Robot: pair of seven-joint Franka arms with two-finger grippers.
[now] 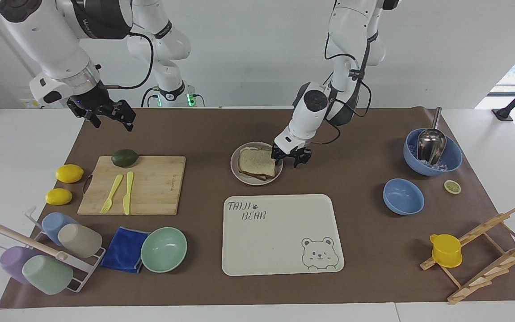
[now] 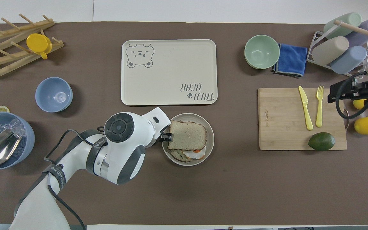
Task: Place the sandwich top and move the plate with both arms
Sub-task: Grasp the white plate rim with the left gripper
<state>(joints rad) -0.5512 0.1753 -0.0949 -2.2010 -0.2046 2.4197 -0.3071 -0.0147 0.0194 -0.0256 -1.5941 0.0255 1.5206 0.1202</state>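
Note:
I should grab the small round plate by its bare rim [image 2: 164,145] with my left gripper next, to keep the plate level, because the loose sandwich [image 2: 188,136] covers most of it.
The sandwich top [image 1: 257,161] lies on an egg toast [image 2: 193,154] on the small round plate [image 1: 244,177], which sits mid-table, nearer to the robots than the bear tray. In the overhead view the bread [image 2: 187,135] covers most of the plate [image 2: 210,138]. My left gripper [image 1: 287,160] is open and low at the plate's rim toward the left arm's end; it also shows in the overhead view [image 2: 166,137]. My right gripper [image 1: 112,124] is open and empty, raised over the end of the cutting board beside the lemons [image 2: 332,95].
A cream bear tray [image 1: 280,250] lies just farther from the robots than the plate. A cutting board [image 1: 150,188] holds a fork, a knife and an avocado [image 1: 124,157]. Two lemons, a cup rack, a blue cloth and a green bowl [image 1: 163,249] lie toward the right arm's end. Blue bowls [image 1: 403,196] and a wooden rack lie toward the left arm's end.

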